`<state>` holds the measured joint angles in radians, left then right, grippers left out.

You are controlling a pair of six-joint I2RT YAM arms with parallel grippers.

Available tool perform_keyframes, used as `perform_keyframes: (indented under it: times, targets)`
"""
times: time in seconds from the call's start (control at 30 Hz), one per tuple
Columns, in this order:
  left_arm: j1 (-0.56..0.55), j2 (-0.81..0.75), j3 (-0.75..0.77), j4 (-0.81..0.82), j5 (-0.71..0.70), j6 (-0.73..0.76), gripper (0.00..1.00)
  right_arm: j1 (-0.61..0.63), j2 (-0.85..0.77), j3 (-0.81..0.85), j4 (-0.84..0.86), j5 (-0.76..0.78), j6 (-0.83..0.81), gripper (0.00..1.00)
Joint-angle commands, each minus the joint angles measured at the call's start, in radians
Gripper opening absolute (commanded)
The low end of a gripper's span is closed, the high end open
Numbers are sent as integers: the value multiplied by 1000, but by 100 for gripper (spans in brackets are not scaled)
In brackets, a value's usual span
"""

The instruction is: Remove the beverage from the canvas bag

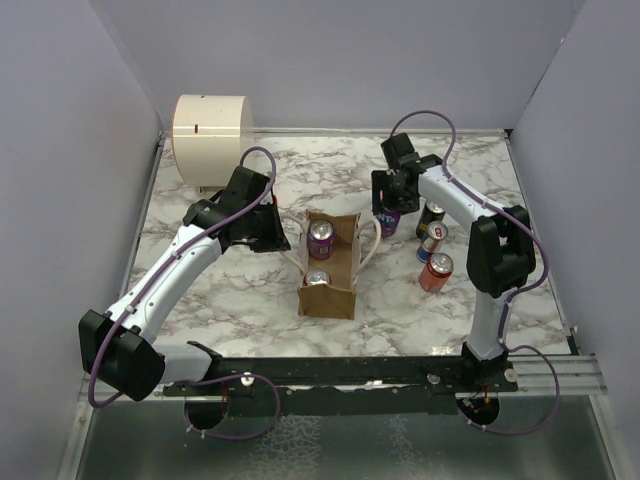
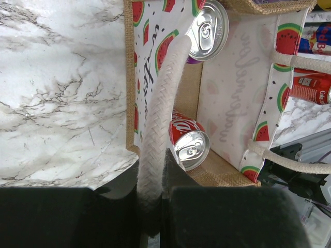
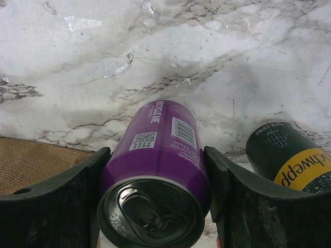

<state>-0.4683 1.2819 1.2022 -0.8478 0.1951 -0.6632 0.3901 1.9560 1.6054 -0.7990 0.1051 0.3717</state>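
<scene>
The purple can's base is close over flat, clear table beside the bag [image 1: 331, 290] and would land standing, so my right gripper should open now.
The canvas bag [image 1: 331, 290] stands open at the table's middle, with a purple can [image 1: 320, 238] and a red cola can [image 1: 318, 278] upright inside. My left gripper [image 1: 272, 228] is shut on the bag's left white handle [image 2: 160, 98]. The left wrist view shows the gripper [image 2: 152, 181], the cola can [image 2: 189, 143] and the other can's top [image 2: 209, 26]. My right gripper [image 1: 388, 203] is to the right of the bag, shut on another purple can [image 1: 388, 222]. In the right wrist view this can [image 3: 161, 150] fills the gripper [image 3: 156, 152], a finger against each side.
A dark can [image 1: 431, 214], a blue-silver can [image 1: 432, 240] and a red can [image 1: 436, 271] stand right of the bag. The dark can [image 3: 289, 157] is close beside my right gripper. A cream cylindrical container [image 1: 210, 128] stands at the back left. Walls enclose the table.
</scene>
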Motion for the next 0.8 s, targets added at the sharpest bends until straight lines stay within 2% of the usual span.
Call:
perform_keyframes:
  times: [0.0, 0.37, 0.57, 0.77]
  targets:
    - [3, 6, 22, -5, -11, 9, 0, -10, -3, -16, 71, -44, -3, 6]
    - [3, 2, 14, -1, -12, 5, 0, -15, -29, -66, 84, -23, -37, 17]
    - [3, 5, 14, 4, -5, 5, 0, -14, -30, -63, 69, -25, -56, 35]
    - [3, -5, -2, 11, -4, -1, 0, -15, -51, -63, 64, -40, -65, 56]
